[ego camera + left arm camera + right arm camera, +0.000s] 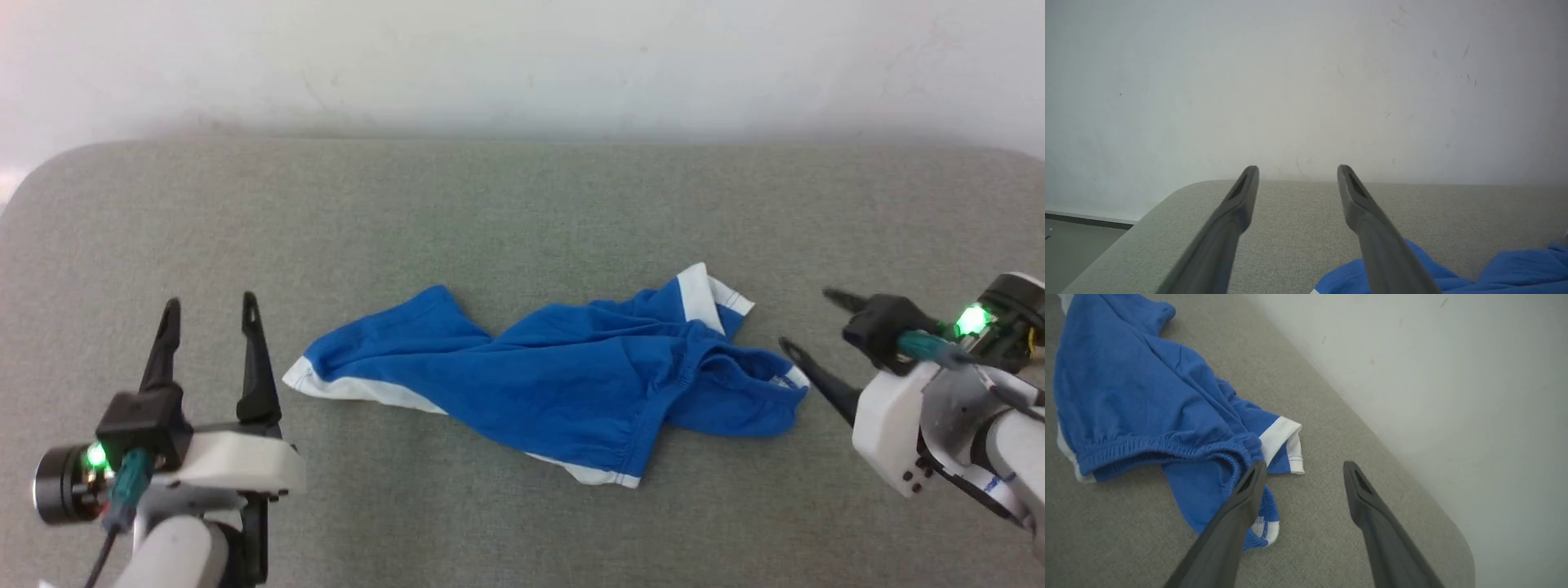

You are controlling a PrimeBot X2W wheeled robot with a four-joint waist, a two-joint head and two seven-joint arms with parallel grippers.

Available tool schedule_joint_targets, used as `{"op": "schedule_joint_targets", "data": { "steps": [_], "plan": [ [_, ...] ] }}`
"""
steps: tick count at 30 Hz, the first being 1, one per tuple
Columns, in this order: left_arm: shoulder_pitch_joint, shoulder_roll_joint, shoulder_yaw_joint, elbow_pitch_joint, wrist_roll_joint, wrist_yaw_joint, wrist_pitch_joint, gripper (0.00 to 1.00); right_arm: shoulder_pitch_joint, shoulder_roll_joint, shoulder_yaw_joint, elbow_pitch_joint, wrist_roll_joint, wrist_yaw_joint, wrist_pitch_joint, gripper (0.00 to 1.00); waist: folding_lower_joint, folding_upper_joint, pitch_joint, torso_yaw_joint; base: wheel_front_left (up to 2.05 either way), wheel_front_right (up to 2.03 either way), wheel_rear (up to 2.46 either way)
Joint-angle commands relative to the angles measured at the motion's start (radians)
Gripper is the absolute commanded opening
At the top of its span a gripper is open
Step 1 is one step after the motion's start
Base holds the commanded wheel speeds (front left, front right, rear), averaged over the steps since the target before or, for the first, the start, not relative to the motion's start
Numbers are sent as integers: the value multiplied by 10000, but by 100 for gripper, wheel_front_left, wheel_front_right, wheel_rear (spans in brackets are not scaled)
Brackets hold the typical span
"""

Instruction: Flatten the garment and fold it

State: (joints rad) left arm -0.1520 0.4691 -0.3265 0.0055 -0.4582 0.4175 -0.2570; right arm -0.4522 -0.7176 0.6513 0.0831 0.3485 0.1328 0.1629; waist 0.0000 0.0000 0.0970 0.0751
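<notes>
My right gripper grabs the shorts by the gathered waistband edge point(784, 377) next. That edge stands up in a fold, while the blue leg cloth point(529, 382) lies slack.
The garment point(563, 376), bright blue shorts with white trim, lies crumpled and twisted in the middle of the grey padded surface. Its gathered waistband point(1151, 447) bunches at the right end, and a white-hemmed leg points left. My left gripper point(212, 314) stands open at the lower left, a short way left of the white hem, holding nothing. In the left wrist view a blue corner of the garment point(1515, 273) shows beside the open left gripper point(1297, 173). My right gripper point(808, 322) is open at the right, its tips just off the waistband end. Cloth lies beside the right gripper point(1304, 469), not between its fingers.
The grey padded surface point(506, 212) runs back to a pale wall point(522, 57). Its rounded left corner point(1167, 196) drops to a dark floor strip point(1081, 241). Its right edge curves off near my right arm point(1457, 539).
</notes>
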Motion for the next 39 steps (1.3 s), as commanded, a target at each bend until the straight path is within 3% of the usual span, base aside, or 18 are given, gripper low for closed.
{"op": "schedule_joint_targets", "data": {
  "steps": [1,5,9,17,21,22,23,30,39],
  "plan": [
    [263,-240,319,-202,345,19,-45,100,-461,-250,574,24,556,-21,590,100,0,0,157,166,0,0,0],
    [817,-1004,1185,-701,1286,-295,-46,100,-1818,-908,2371,172,2217,-21,2416,100,0,0,430,410,0,0,0],
    [874,-1672,1660,-872,1930,-832,-46,100,-3009,-968,3591,803,3232,-21,3364,100,0,0,885,675,0,0,0],
    [378,-2821,2456,-596,2673,-1966,-47,100,-3907,3,5584,3026,4385,-21,3430,100,0,0,1745,1044,0,0,0],
    [243,-3216,2846,-478,2968,-2383,-47,100,-3895,289,6080,3579,4695,-21,3104,100,0,0,1879,1094,0,0,0],
    [208,-3295,2949,-450,3031,-2486,-47,100,-4004,287,6121,3576,4741,-21,2803,7,0,0,1890,1100,0,0,0],
    [189,-3364,3045,-429,3100,-2581,-47,100,-4189,253,6142,3587,4774,-21,2465,0,0,0,1888,1096,0,0,0],
    [25,-3752,3435,-397,3498,-3126,-47,100,-6695,-32,5847,4466,3943,-21,-183,0,0,0,1961,1238,0,0,0],
    [-537,-4083,3314,-435,3641,-3463,-47,100,-7866,790,5716,7068,3848,-21,-422,0,0,0,2664,1734,0,0,0]
  ]
}}
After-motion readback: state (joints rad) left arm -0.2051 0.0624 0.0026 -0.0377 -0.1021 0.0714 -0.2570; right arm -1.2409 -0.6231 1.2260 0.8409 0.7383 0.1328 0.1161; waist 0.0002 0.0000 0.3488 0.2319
